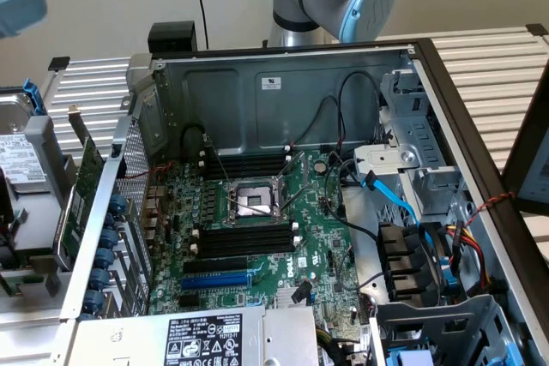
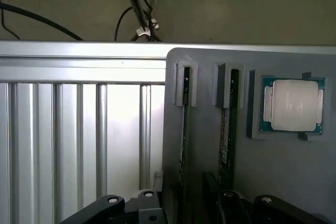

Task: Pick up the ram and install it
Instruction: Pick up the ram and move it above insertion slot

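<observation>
Next, my gripper grabs the stick by its bare middle part (image 2: 182, 188), where the fingers have room, since the holder's grey post wraps around the stick's end.
In the wrist view, two ram sticks (image 2: 184, 124) (image 2: 226, 124) stand on edge in the slots of a grey holder block (image 2: 283, 177). Each is thin and dark, with small labels along it. My gripper (image 2: 185, 209) hangs over the near end of these sticks, its black fingers (image 2: 107, 208) spread wide and nothing clamped between them. In the exterior view the open computer case holds a green motherboard (image 1: 257, 212) with long black empty memory slots (image 1: 244, 237) on either side of the processor socket (image 1: 251, 199).
A processor chip (image 2: 294, 105) lies in a recess of the holder block, beside the sticks. A ribbed metal table (image 2: 79, 140) borders the block. A green expansion card (image 1: 86, 182) and a hard drive (image 1: 21, 160) sit at the exterior view's left. Cables (image 1: 390, 199) crowd the case's right.
</observation>
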Robot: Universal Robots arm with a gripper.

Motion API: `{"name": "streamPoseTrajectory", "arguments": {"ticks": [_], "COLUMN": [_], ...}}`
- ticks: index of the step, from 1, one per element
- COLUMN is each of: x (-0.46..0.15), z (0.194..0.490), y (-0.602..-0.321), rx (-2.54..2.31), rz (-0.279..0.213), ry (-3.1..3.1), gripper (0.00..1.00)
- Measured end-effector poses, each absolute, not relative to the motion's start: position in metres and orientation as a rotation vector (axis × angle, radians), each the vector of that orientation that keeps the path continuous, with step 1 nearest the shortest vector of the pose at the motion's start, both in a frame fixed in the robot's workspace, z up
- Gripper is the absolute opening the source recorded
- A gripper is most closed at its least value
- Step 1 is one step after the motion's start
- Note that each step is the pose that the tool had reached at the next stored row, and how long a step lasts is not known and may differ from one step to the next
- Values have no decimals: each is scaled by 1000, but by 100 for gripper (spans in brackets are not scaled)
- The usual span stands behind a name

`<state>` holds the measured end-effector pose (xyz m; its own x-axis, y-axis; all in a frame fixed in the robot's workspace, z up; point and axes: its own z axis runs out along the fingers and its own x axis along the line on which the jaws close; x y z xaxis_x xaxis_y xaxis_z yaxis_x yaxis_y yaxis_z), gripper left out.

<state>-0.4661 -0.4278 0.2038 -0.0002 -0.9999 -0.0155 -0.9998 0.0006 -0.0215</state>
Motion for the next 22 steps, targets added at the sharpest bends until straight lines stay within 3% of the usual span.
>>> {"name": "streamPoseTrajectory", "arguments": {"ticks": [5,7,8,9,11,22], "x": [-466,-466,-466,-466,-466,-466], "z": [199,199,199,199,200,242], "y": [-428,-428,-428,-428,-429,-431], "rx": [-2203,-2203,-2203,-2203,-2203,-2203], "rz": [-7,-6,-6,-6,-6,-10], "ry": [2203,2204,2204,2204,2204,2207], "gripper": [40,27,27,16,12,12]}}
